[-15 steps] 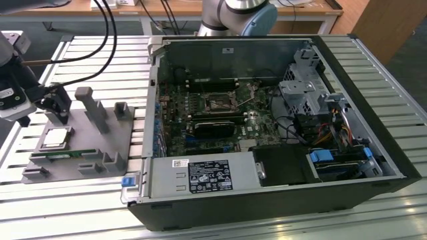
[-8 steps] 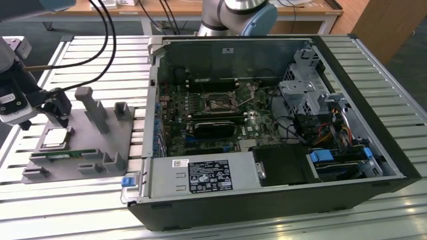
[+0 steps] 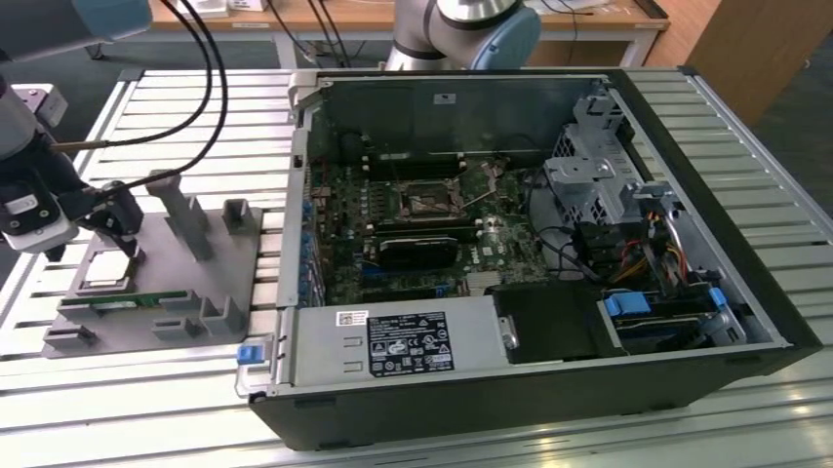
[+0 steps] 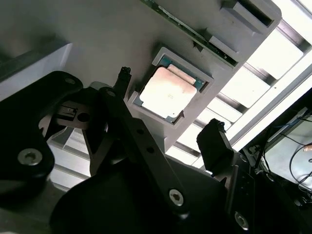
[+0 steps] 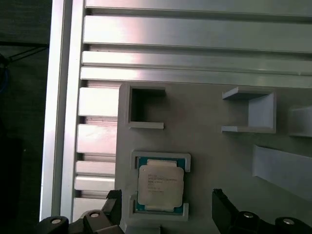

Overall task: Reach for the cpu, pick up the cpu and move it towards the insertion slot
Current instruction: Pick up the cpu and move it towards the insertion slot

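My gripper lowers next, before closing on the CPU, since its fingers are above the CPU in its pocket of the grey fixture plate.
The cpu is a small square chip with a pale metal top. It lies flat in a pocket of the grey fixture plate, at the exterior view's left. My gripper hangs just above it, open. In both wrist views the cpu sits in its pocket between the two dark fingertips, which stand on either side of it without touching. The insertion slot is the dark square socket with a metal frame on the motherboard inside the open computer case.
A green memory stick lies on the fixture near the cpu, beside upright grey posts. The case wall rises between fixture and motherboard. A black cooler block sits beside the socket. Cables hang over the slatted table.
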Controlling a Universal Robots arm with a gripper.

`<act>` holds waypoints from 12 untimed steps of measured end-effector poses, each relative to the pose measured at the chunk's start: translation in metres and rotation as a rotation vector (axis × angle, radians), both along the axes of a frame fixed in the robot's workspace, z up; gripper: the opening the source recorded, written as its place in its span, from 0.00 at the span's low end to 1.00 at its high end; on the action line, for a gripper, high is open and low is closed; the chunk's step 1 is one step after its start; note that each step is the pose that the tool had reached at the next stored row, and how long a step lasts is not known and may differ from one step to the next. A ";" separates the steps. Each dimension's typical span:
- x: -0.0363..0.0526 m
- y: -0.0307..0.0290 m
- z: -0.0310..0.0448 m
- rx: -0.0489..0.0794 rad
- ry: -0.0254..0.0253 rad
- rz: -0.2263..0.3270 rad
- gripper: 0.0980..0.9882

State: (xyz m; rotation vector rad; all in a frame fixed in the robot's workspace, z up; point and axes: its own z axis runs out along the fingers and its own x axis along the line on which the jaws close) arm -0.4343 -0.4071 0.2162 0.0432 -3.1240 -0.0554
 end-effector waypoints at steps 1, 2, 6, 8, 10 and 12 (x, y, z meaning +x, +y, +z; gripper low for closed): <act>0.0000 0.0000 -0.0016 0.000 0.0001 0.000 0.81; -0.0001 0.0000 -0.0033 0.000 0.0000 0.000 0.81; -0.0001 -0.0001 -0.0097 0.000 0.0001 0.000 0.81; -0.0001 -0.0002 -0.0132 0.000 0.0001 0.000 0.81; -0.0001 -0.0002 -0.0164 0.000 0.0001 0.000 0.81; -0.0001 -0.0002 -0.0196 0.000 0.0000 0.000 0.81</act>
